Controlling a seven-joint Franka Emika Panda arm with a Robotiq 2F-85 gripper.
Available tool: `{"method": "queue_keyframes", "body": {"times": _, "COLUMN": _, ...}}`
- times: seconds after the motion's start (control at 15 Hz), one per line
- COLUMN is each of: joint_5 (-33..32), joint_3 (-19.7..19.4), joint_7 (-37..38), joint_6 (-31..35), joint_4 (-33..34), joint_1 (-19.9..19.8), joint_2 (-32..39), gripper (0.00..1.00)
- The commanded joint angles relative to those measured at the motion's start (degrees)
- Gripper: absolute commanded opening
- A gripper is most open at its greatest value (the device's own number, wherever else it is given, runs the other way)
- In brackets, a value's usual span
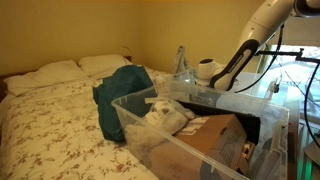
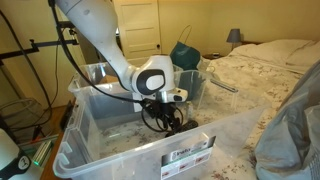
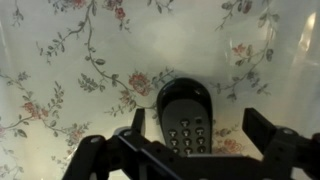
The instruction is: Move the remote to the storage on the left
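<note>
My fingers are above the remote (image 3: 185, 118) in the wrist view, so my gripper needs to go lower before it closes on the remote.
The remote (image 3: 185, 118) is a slim black bar with round buttons. It lies flat on a clear tub floor with floral sheet showing through. In the wrist view my gripper (image 3: 200, 126) is open just above the remote, one finger on each side and neither touching it. In an exterior view the gripper (image 2: 165, 120) is low inside the near clear tub (image 2: 120, 150); the black remote shows there just below the fingers. The storage (image 1: 125, 101), a clear tub with white fabric showing through, stands beside that tub. It also shows in an exterior view (image 2: 200, 85).
The storage shows brown cardboard (image 1: 215, 140) through its wall. A teal bag (image 1: 120, 90) sits on the floral bed next to the storage. A lamp (image 2: 233, 36) and door stand behind. Tripod stands and cables are at the side (image 2: 30, 90).
</note>
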Motion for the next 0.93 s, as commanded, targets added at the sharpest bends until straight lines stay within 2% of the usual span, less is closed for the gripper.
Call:
{"method": "queue_keyframes", "body": {"times": 0.0, "joint_5": -0.7, "joint_3": -1.2, "joint_7": 2.5, "joint_6": -1.2, "joint_4": 3.1, "joint_1": 2.8, "joint_2": 3.4, "gripper": 1.0}}
{"method": "queue_keyframes", "body": {"times": 0.2, "joint_5": -0.6, "joint_3": -2.5, "joint_7": 4.0, "joint_6": -0.9, "joint_4": 4.7, "joint_1": 3.8, "joint_2": 5.1, "gripper": 0.98}}
{"method": "queue_keyframes", "body": {"times": 0.33, "joint_5": 0.1, "joint_3": -2.9, "joint_7": 4.3, "joint_6": -1.5, "joint_4": 5.9, "joint_1": 3.5, "joint_2": 5.7, "gripper": 0.74}}
{"method": "queue_keyframes", "body": {"times": 0.4, "joint_5": 0.8, "joint_3": -2.7, "joint_7": 4.2, "joint_6": -2.3, "joint_4": 6.7, "joint_1": 3.0, "joint_2": 6.1, "gripper": 0.69}}
{"method": "queue_keyframes", "body": {"times": 0.6, "joint_5": 3.6, "joint_3": -1.5, "joint_7": 2.8, "joint_6": -8.5, "joint_4": 9.9, "joint_1": 0.9, "joint_2": 7.7, "gripper": 0.45}}
{"method": "queue_keyframes", "body": {"times": 0.73, "joint_5": 4.6, "joint_3": -1.2, "joint_7": 2.9, "joint_6": -11.6, "joint_4": 11.6, "joint_1": 0.3, "joint_2": 8.2, "gripper": 0.36}}
{"method": "queue_keyframes", "body": {"times": 0.87, "joint_5": 5.2, "joint_3": -1.0, "joint_7": 3.0, "joint_6": -13.8, "joint_4": 12.3, "joint_1": 0.0, "joint_2": 7.9, "gripper": 0.35}}
